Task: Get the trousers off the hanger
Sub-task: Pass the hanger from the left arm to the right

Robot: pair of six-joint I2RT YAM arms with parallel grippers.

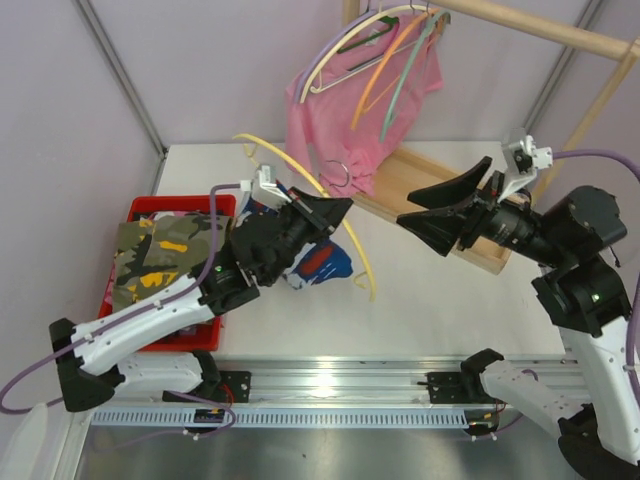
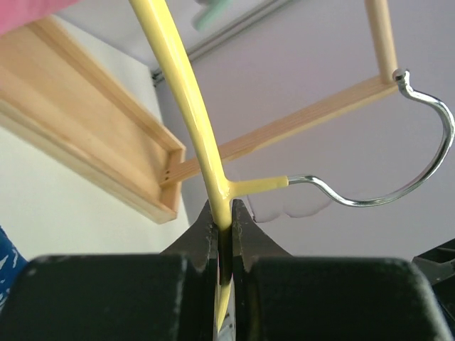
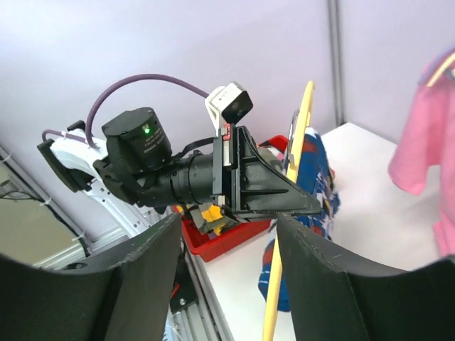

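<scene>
My right gripper is to grab the yellow hanger's upper bar (image 1: 355, 241) (image 3: 274, 277) next, on the side facing my right gripper, so that my left gripper can take the trousers off.
My left gripper (image 1: 335, 208) is shut on a yellow hanger (image 1: 345, 235) just below the neck; in the left wrist view the jaws (image 2: 224, 220) pinch the yellow bar (image 2: 190, 106), and the metal hook (image 2: 398, 181) juts out to the right. The blue, white and red trousers (image 1: 322, 264) are bunched on the table under that gripper and behind the hanger (image 3: 295, 142); I cannot tell whether they still hang on it. My right gripper (image 1: 420, 215) is open and empty, to the right of the hanger and apart from it (image 3: 227, 220).
A red bin (image 1: 135, 210) at the left holds yellow-olive camouflage trousers (image 1: 165, 262). At the back a plain pink T-shirt (image 1: 360, 110) and several hangers (image 1: 400, 60) hang on a wooden rail (image 1: 540, 30). The rack's wooden base (image 1: 440, 195) lies behind the right gripper.
</scene>
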